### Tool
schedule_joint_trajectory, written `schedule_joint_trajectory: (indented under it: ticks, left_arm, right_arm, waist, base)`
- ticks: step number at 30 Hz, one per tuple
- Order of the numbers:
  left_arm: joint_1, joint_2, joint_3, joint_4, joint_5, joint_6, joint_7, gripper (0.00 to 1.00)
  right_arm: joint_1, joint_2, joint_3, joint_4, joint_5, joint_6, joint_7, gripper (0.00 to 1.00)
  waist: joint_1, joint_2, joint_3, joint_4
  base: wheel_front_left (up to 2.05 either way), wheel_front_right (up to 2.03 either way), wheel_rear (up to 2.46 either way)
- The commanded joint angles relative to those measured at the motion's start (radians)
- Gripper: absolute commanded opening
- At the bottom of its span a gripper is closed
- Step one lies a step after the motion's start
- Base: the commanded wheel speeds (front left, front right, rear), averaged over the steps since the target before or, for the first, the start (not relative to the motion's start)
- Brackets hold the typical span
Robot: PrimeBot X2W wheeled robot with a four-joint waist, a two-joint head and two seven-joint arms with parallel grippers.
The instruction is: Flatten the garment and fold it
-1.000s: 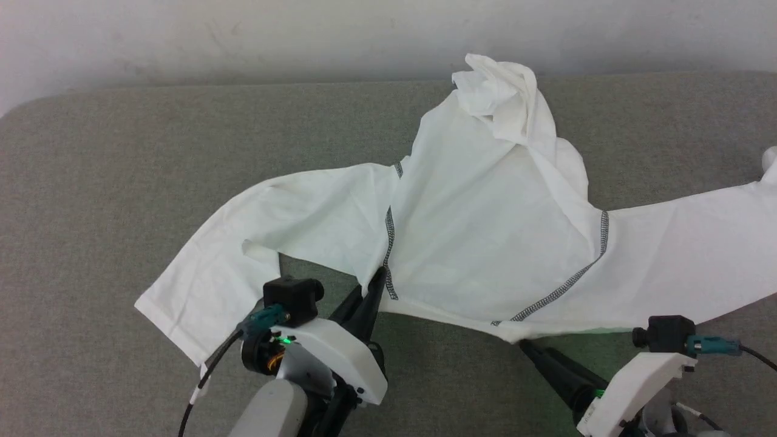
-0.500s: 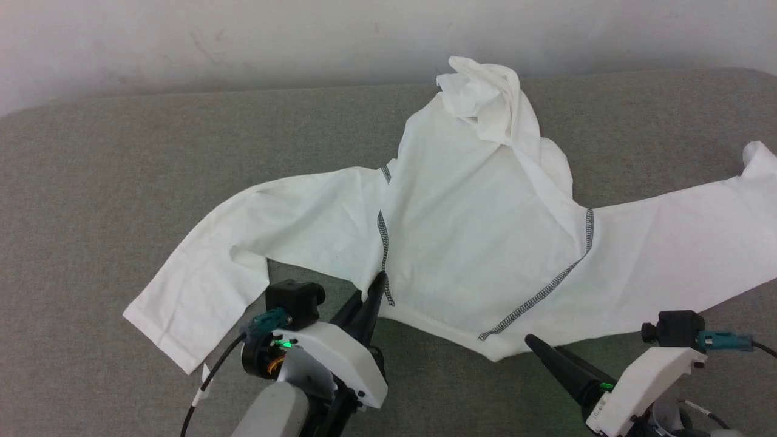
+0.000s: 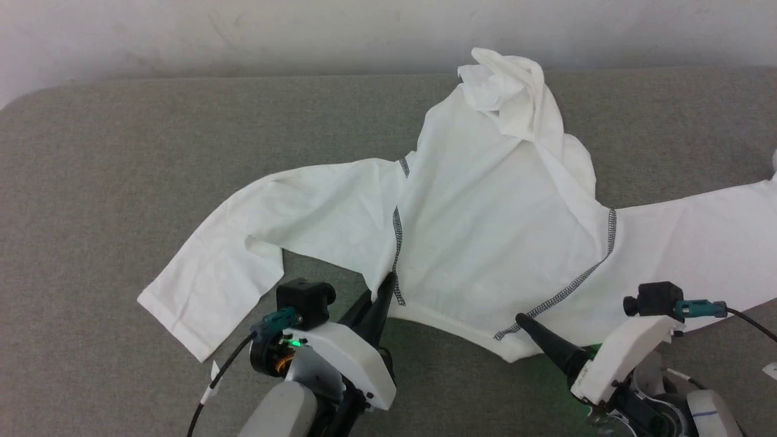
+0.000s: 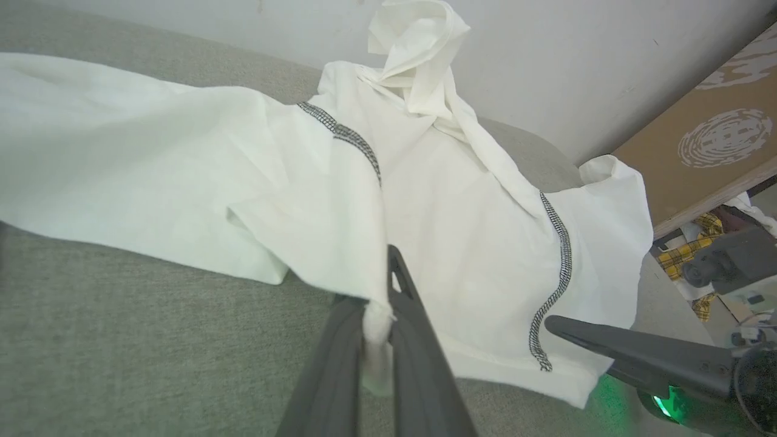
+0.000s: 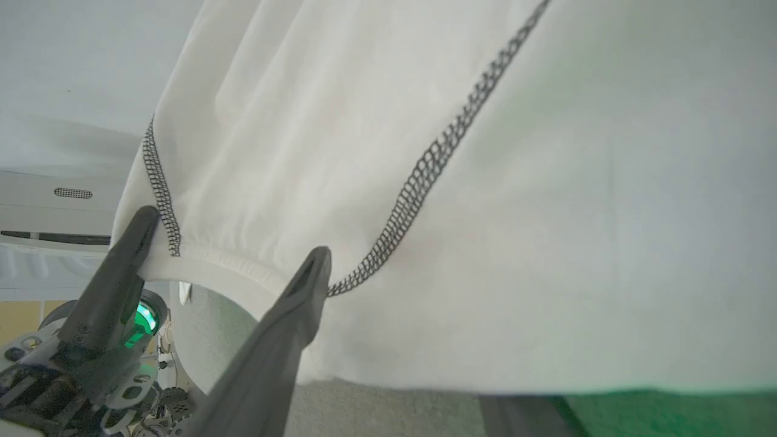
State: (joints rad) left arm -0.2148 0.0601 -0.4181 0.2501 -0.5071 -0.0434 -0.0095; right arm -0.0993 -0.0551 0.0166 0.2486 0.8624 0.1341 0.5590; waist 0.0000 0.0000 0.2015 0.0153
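Note:
The shirt needs to be flattened and folded. My right gripper should grab its shoulder at the dark seam (image 3: 510, 348) next for that.
The garment (image 3: 485, 224), a white shirt with dark zigzag seams, lies spread on the grey surface, its far end bunched up (image 3: 507, 91) and a sleeve out to each side. My left gripper (image 3: 386, 284) is shut on the garment's near edge beside the left seam; a pinch of cloth shows between its fingers (image 4: 340, 358). My right gripper (image 3: 522, 320) stands open at the near shoulder by the right seam. One of its fingers (image 5: 285, 321) lies over the cloth, and the other is mostly hidden beneath it. The right gripper's finger (image 4: 613, 343) reaches the shoulder.
The grey padded surface (image 3: 121, 182) runs wide to the left and ends at a pale wall (image 3: 243, 36) behind. A brown board (image 4: 710, 145) and some clutter stand off the surface's right end.
The head camera has shifted. My right gripper, clear of the shoulder half a second ago, has come forward over the garment's near edge. The left gripper stays shut on the cloth.

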Motion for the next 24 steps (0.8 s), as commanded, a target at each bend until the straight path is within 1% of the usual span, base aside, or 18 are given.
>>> schedule_joint_trajectory:
  ticks: [1, 2, 6, 10, 13, 17, 20, 24]
  left_arm:
    - [-0.013, 0.002, -0.002, 0.002, 0.003, 0.002, -0.005, 0.00]
    - [-0.013, 0.002, -0.003, 0.004, 0.002, 0.003, -0.006, 0.00]
    - [-0.007, 0.004, -0.001, 0.018, -0.005, 0.004, -0.014, 0.00]
    - [0.008, 0.009, 0.001, 0.027, -0.010, 0.004, -0.026, 0.00]
    - [0.019, 0.010, 0.000, 0.016, -0.013, 0.001, -0.042, 0.00]
    - [0.030, 0.021, 0.002, -0.037, -0.013, -0.002, -0.059, 0.00]
    - [0.025, 0.042, 0.015, -0.114, -0.008, -0.004, -0.079, 0.00]
    - [0.001, 0.076, 0.042, -0.243, -0.003, 0.005, -0.069, 0.00]
  right_arm:
    - [0.003, 0.005, 0.007, 0.029, -0.020, -0.003, -0.004, 0.04]
    - [-0.001, 0.005, 0.004, 0.038, -0.031, -0.003, -0.015, 0.00]
    - [-0.005, 0.005, -0.022, 0.048, -0.092, -0.003, -0.076, 0.00]
    - [0.022, 0.005, -0.033, -0.015, -0.149, -0.003, -0.130, 0.00]
    - [0.059, -0.008, -0.030, -0.103, -0.183, -0.003, -0.151, 0.00]
    - [0.102, -0.054, -0.031, -0.255, -0.212, -0.003, -0.148, 0.00]
    - [0.107, -0.100, -0.021, -0.375, -0.222, -0.003, -0.110, 0.00]
    - [0.058, -0.153, -0.037, -0.528, -0.223, -0.003, -0.074, 0.00]
  waist:
    - [0.0000, 0.0000, 0.001, 0.006]
    - [0.0000, 0.0000, -0.001, 0.008]
    - [0.0000, 0.0000, -0.018, 0.008]
    - [0.0000, 0.0000, -0.052, -0.003]
    - [0.0000, 0.0000, -0.085, -0.015]
    - [0.0000, 0.0000, -0.135, -0.033]
    - [0.0000, 0.0000, -0.166, -0.048]
    - [0.0000, 0.0000, -0.197, -0.060]
  base:
    - [0.00, 0.00, 0.00]
    - [0.00, 0.00, 0.00]
    - [0.00, 0.00, 0.00]
    - [0.00, 0.00, 0.00]
    - [0.00, 0.00, 0.00]
    - [0.00, 0.00, 0.00]
    - [0.00, 0.00, 0.00]
    - [0.00, 0.00, 0.00]
